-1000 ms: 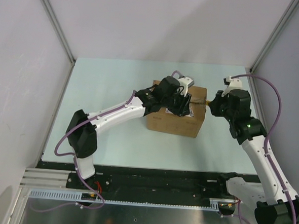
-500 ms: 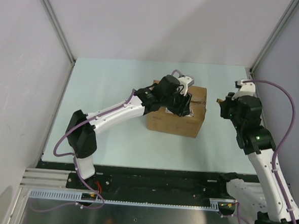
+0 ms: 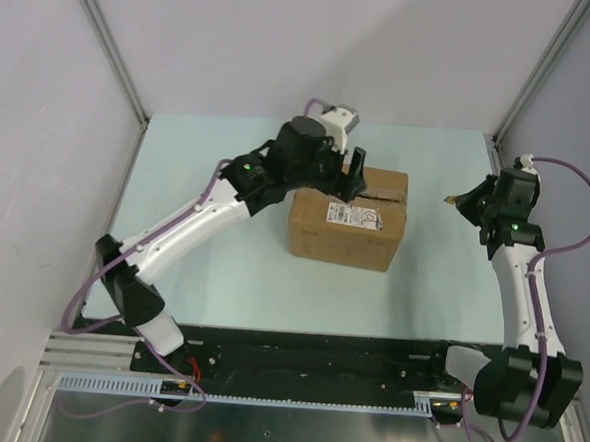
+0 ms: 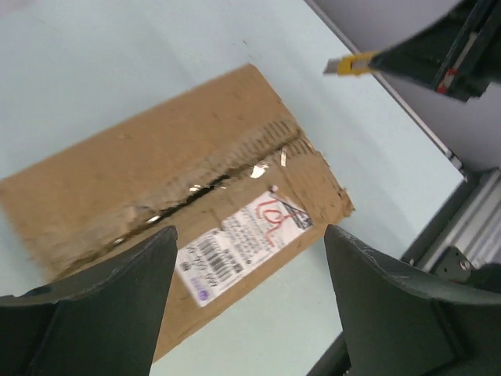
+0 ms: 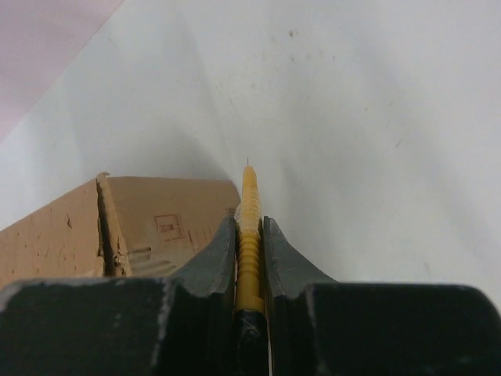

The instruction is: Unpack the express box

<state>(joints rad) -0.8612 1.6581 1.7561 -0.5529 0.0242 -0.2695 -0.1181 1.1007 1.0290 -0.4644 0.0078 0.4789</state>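
The yellow utility knife (image 5: 249,227) is hanging above the table beside the end of the express box, so my right gripper needs to keep holding it and should lower it about 9 cm and move it about 4 cm outward before letting go. The knife would fall if I opened my right gripper now.
The express box (image 3: 347,224) is a brown cardboard carton with a white label, standing mid-table; its top seam is slit and ragged in the left wrist view (image 4: 172,188). My left gripper (image 3: 350,171) is open and empty, raised above the box's far left corner. My right gripper (image 3: 476,205) is shut on a yellow utility knife (image 5: 249,227), held off to the right of the box, blade tip (image 3: 447,199) pointing toward it. The knife also shows in the left wrist view (image 4: 356,64). The box's end shows in the right wrist view (image 5: 117,227).
The pale green table top (image 3: 208,176) is bounded by white walls with metal corner posts (image 3: 110,49). A black and metal rail (image 3: 307,352) runs along the near edge by the arm bases.
My left gripper has lifted off the box top and moved back and left. My right gripper has drawn the knife away from the box to the right.
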